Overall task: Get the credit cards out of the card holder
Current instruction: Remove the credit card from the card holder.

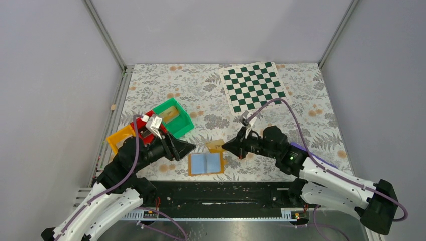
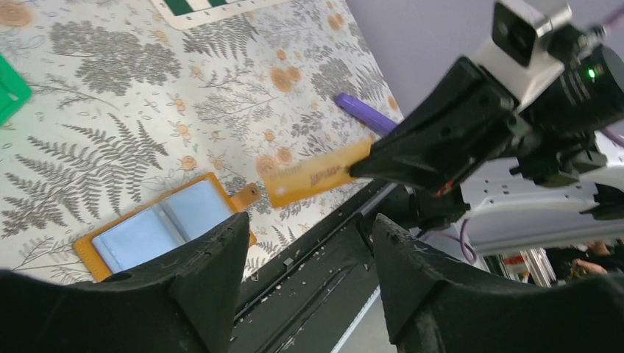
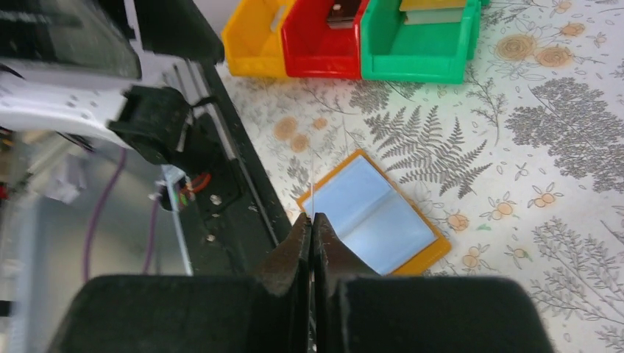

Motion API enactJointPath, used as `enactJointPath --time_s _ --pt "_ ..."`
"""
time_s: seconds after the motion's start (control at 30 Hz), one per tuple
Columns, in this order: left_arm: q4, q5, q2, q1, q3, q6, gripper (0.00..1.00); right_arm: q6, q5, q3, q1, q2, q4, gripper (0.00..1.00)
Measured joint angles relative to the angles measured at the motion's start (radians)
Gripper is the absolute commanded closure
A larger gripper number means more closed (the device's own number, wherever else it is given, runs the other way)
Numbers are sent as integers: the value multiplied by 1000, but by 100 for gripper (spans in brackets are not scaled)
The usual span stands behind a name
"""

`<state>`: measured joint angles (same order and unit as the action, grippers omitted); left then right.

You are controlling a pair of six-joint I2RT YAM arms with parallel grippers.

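Observation:
My left gripper isn't ready to close, as its fingers stop short of the card's loose end. It needs to move toward the gold credit card (image 2: 316,175) first.
The card holder (image 1: 206,163) lies open and flat near the table's front edge, pale blue inside with an orange border; it also shows in the left wrist view (image 2: 156,229) and the right wrist view (image 3: 377,215). My right gripper (image 1: 227,146) is shut on a gold credit card (image 1: 215,145), held just above the holder's far right corner. That card (image 2: 316,175) sticks out of the right gripper (image 2: 362,166) in the left wrist view, and appears edge-on as a thin line (image 3: 312,197) in the right wrist view. My left gripper (image 1: 190,147) is open and holds nothing, just left of the holder.
Yellow (image 1: 120,136), red (image 1: 144,131) and green (image 1: 174,118) bins stand in a row at the left; the green one holds flat card-like pieces. A green-and-white chessboard (image 1: 253,86) lies at the back right. A purple pen (image 2: 365,115) lies by the right arm.

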<state>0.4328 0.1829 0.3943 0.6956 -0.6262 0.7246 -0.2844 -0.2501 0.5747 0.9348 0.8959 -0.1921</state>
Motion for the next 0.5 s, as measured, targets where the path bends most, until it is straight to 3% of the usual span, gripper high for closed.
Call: enactJointPath --time_s 0.2,0.5 --pt "-80 100 18 0 0 12 43 -232 -114 -12 -129 -53 -70 100" --pt "-231 171 79 0 51 96 49 -581 -286 -110 -225 4 -384 100"
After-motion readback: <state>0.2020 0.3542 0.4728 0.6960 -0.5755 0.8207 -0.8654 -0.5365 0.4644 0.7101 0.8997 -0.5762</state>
